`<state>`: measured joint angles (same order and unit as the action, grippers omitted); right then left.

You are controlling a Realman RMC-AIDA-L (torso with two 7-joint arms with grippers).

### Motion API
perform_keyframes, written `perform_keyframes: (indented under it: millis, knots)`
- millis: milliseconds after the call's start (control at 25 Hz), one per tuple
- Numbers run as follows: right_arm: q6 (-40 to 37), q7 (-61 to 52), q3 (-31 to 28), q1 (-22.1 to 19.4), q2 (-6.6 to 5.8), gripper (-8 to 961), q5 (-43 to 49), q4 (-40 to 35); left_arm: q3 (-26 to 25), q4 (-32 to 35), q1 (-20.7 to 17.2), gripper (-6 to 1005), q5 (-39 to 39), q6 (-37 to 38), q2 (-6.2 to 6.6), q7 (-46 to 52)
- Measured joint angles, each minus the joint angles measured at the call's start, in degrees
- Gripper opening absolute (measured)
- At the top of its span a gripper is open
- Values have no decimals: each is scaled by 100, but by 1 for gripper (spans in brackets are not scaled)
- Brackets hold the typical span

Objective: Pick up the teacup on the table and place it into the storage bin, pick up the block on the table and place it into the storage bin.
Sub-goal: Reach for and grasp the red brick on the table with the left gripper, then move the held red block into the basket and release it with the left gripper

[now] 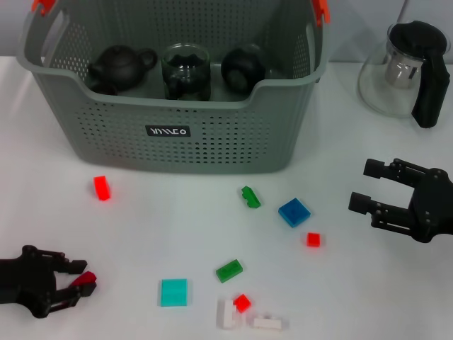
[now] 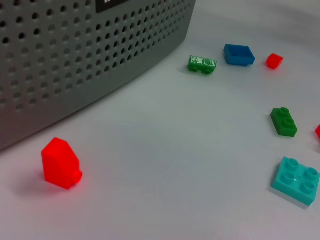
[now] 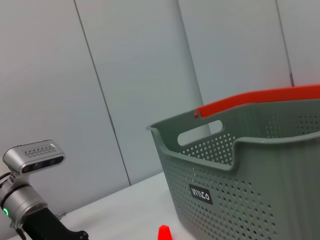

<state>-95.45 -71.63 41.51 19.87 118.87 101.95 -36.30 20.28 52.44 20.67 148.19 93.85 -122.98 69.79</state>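
Note:
The left gripper's fingers are low beside the red block on the tabletop, so the left gripper should close on the red block now.
The grey storage bin [image 1: 177, 152] stands at the back left of the table. Inside it a glass teacup [image 1: 185, 72] sits between two dark round tea vessels. Blocks lie scattered on the table in front of it: a red block [image 1: 102, 188] nearest the bin's left side, a green one [image 1: 250, 197], a blue one [image 1: 294, 212], a small red one [image 1: 313, 239] and a teal one [image 1: 173, 292]. My left gripper [image 1: 86, 278] lies low at the front left with a small red piece at its tip. My right gripper [image 1: 361, 185] hovers open at the right, holding nothing.
A glass pitcher [image 1: 396, 74] with a black handle stands at the back right. Another green block [image 1: 228, 270], a red one [image 1: 242, 303] and two white pieces [image 1: 226, 313] lie near the front edge. The left wrist view looks along the bin wall [image 2: 75, 60].

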Motion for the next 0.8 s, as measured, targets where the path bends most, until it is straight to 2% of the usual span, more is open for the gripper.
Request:
perform_keyframes:
  millis: [80,320,520,680,800]
  knots:
    - [0,0,3,0,-3,807,0,0,3,30,-2,516,12,4,-2,-3]
    - [-6,0,10,13,-5,806,0,0,-20,197,-22,381,9,101,-7,26]
    - [-8,0,10,35,-3,807,0,0,-41,275,-16,173,18,188,3,303]
    - [-9,-2,23,52,-4,806,0,0,-12,288,29,172,24,300,68,662]
    - [-10,-6,24,53,-8,806,0,0,-111,289,49,172,-84,669,167,685]
